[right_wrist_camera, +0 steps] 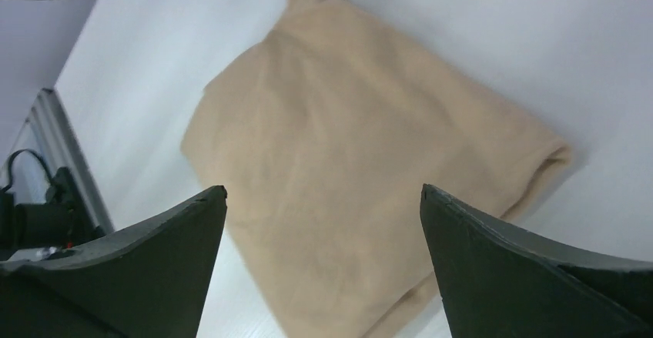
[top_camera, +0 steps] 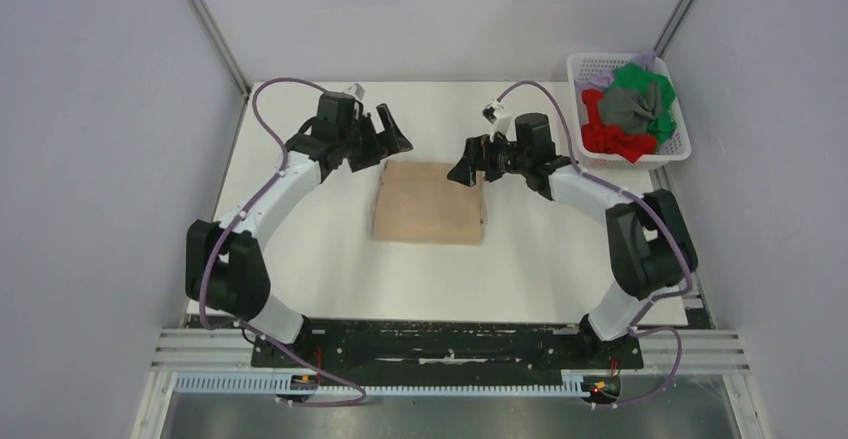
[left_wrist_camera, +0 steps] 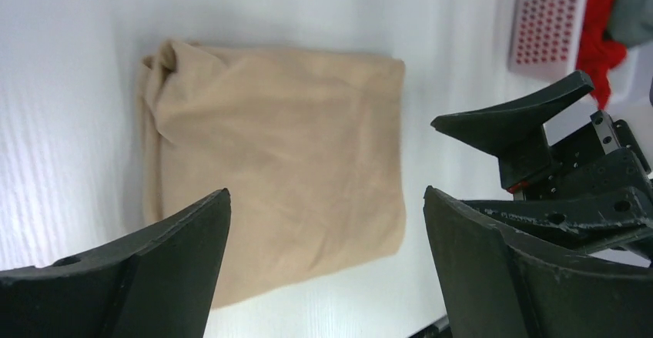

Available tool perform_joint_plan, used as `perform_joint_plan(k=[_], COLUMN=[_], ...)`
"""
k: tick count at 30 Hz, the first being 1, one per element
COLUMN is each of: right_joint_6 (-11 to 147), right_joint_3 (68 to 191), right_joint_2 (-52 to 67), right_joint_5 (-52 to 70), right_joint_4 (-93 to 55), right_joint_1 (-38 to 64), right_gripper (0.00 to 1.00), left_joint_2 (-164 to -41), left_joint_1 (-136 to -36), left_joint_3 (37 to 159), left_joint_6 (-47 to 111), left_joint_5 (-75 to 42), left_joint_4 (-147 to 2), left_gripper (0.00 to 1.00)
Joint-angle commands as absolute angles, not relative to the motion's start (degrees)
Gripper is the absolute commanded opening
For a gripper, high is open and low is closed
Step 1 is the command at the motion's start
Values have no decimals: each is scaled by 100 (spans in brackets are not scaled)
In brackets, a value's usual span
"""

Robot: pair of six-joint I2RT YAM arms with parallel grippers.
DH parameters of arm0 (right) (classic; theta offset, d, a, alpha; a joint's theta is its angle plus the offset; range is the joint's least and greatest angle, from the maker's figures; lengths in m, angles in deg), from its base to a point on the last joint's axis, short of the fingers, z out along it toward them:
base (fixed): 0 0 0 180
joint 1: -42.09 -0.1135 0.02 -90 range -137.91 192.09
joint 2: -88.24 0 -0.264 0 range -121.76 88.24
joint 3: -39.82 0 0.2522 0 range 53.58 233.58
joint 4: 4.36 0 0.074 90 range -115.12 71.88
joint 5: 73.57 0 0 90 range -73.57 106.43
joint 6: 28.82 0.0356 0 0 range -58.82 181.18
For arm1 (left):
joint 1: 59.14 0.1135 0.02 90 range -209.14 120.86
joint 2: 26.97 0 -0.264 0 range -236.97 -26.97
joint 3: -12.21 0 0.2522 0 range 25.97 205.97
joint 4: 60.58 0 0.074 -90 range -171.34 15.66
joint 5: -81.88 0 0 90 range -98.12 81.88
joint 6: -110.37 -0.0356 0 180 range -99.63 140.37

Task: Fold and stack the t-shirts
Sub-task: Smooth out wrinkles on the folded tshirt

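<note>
I should next grab the folded beige t-shirt with my left gripper by its side edge farthest from the basket, so that I can drag it flat for stacking.
The beige t-shirt (top_camera: 429, 202) lies folded into a rectangle on the white table. It also shows in the left wrist view (left_wrist_camera: 285, 145) and in the right wrist view (right_wrist_camera: 370, 161). My left gripper (top_camera: 391, 135) is open and empty, above the shirt's far left corner. My right gripper (top_camera: 470, 164) is open and empty, above the shirt's far right corner. In each wrist view (left_wrist_camera: 327, 199) (right_wrist_camera: 323, 195) the jaws stand wide apart with nothing between them. The red (top_camera: 608, 137), green (top_camera: 646, 85), grey (top_camera: 635, 107) and lavender (top_camera: 600, 81) t-shirts lie crumpled in the basket.
The white mesh basket (top_camera: 682, 147) stands at the table's far right corner; its side shows in the left wrist view (left_wrist_camera: 548, 16). Grey walls close in the table on the left, back and right. A black rail with cables runs along the near edge (top_camera: 450, 344).
</note>
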State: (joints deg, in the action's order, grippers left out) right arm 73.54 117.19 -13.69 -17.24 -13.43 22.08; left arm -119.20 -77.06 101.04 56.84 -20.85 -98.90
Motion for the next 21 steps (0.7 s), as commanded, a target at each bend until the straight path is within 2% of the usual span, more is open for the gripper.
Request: perform_joint_plan(k=[1, 3, 7, 15, 21], right_joint_6=[7955, 8324, 8615, 8664, 8428], right_joint_3=[10350, 9646, 9017, 8346, 8283], right_joint_2=[-232, 34, -33, -714, -229], right_joint_5=[-2201, -2378, -2453, -2110, -2070], right_joint_4=[-293, 454, 1013, 1247, 926], right_joint_1=[1802, 1564, 1415, 1838, 1950], right_gripper=[98, 98, 98, 98, 98], left_joint_2=[-11394, -11330, -11631, -12365, -11894], left_joint_1=[-8044, -8151, -8173, -8112, -8118], left_joint_3=[9075, 8677, 8258, 7906, 7950], left_joint_6=[5906, 5965, 5982, 5890, 5741], left_joint_5=[-2494, -2684, -2837, -2201, -1999], left_joint_4=[-9321, -8982, -8771, -8978, -9279], left_gripper=[100, 100, 100, 100, 100])
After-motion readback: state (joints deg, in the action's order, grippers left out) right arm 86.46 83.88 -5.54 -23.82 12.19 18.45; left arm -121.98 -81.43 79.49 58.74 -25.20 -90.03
